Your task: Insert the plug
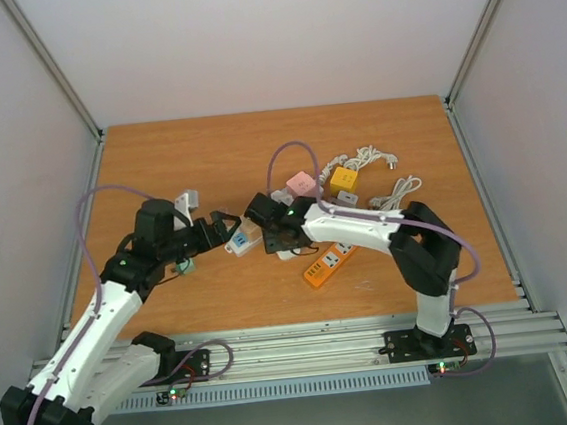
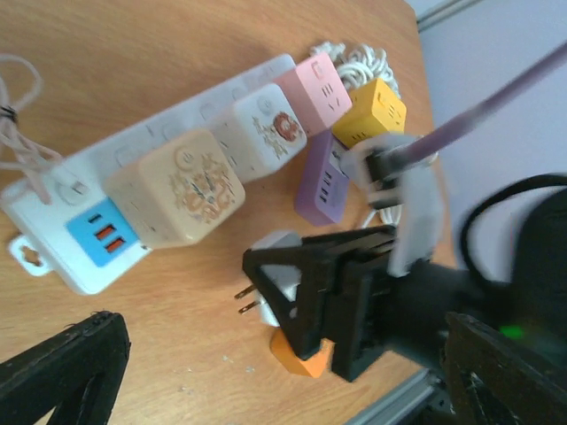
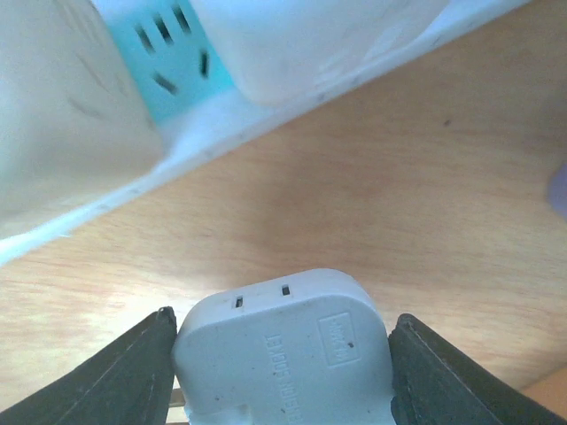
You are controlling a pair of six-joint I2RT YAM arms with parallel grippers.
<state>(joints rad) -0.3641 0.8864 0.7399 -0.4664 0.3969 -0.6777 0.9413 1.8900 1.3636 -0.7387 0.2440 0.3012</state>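
Observation:
My left gripper grabs the plug adapter's prong end (image 1: 282, 255) (image 2: 263, 302) next, leaving the plug adapter's back free for my right gripper to regrip and insert.
My right gripper (image 1: 264, 222) is shut on a white two-prong plug adapter (image 3: 283, 345) and holds it just above the table. In the left wrist view, the plug's (image 2: 276, 266) bare prongs point toward the white power strip (image 2: 62, 190). The strip's blue socket end (image 3: 173, 57) lies a short way ahead of the plug. My left gripper (image 1: 219, 225) is open and empty at the strip's blue end (image 1: 240, 241). Both of its fingers (image 2: 66, 367) show low in its own view.
A beige cube adapter (image 2: 182, 190) and a white one (image 2: 261, 133) sit on the strip. A pink (image 1: 301, 183) adapter sits on its far end; yellow (image 1: 343, 179) and purple (image 2: 323, 181) adapters, an orange strip (image 1: 327, 264) and coiled white cables (image 1: 392, 194) lie right of it.

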